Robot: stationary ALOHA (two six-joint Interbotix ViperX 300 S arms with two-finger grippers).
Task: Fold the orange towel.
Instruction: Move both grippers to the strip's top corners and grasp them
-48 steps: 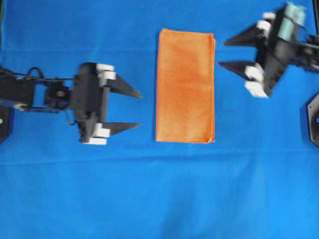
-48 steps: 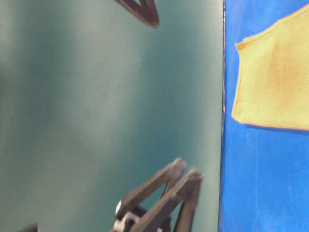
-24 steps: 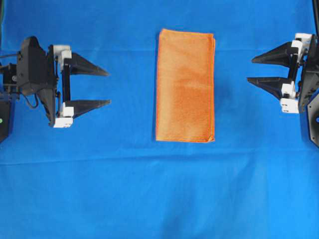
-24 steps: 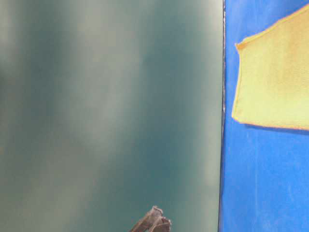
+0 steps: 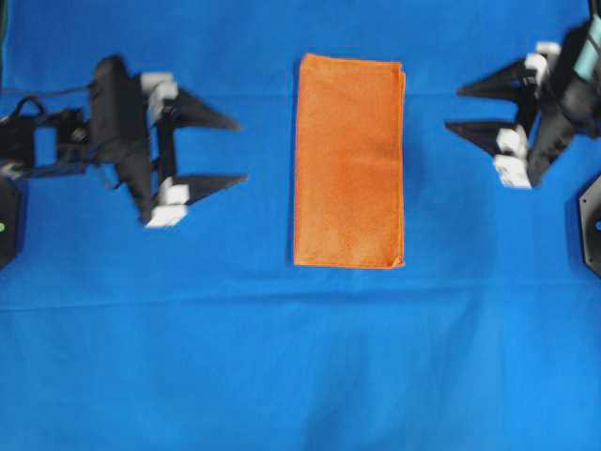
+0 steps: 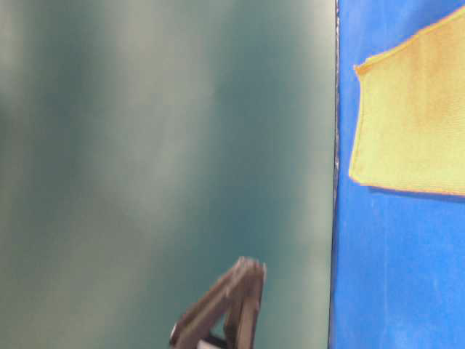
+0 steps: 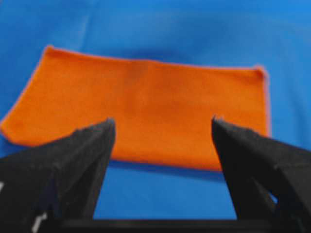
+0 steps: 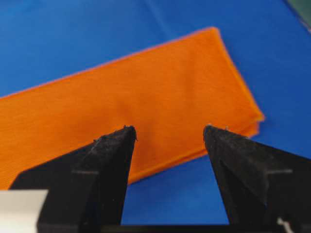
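Note:
The rest of the towel [image 5: 349,162] lies flat, and layered edges show at one corner. To fold the towel, my right gripper should grab it by that layered corner [image 5: 399,67] next.
The orange towel [image 5: 349,162] lies flat on the blue cloth as a tall, narrow rectangle folded in half, its layered edges showing at one corner [image 8: 252,121]. My left gripper [image 5: 239,150] hovers to its left, open and empty, pointing at the towel's long edge. My right gripper [image 5: 454,110] hovers to the towel's right near its upper part, also open and empty. In the left wrist view the towel [image 7: 146,111] lies beyond the left gripper [image 7: 163,120], apart from it. In the right wrist view the right gripper [image 8: 168,128] frames the towel's near edge [image 8: 121,107]. Neither gripper touches the towel.
The large blue cloth [image 5: 282,357] covers the whole table. Black arm bases sit at the left edge [image 5: 7,225] and the right edge [image 5: 592,225]. In the table-level view, a blurred teal wall [image 6: 145,145] fills most of the frame, with the left gripper's fingers [image 6: 232,305] at the bottom.
Both grippers drew back from the towel, then came in again: the left moved right toward it, the right moved left. Both stayed open. The towel has not moved.

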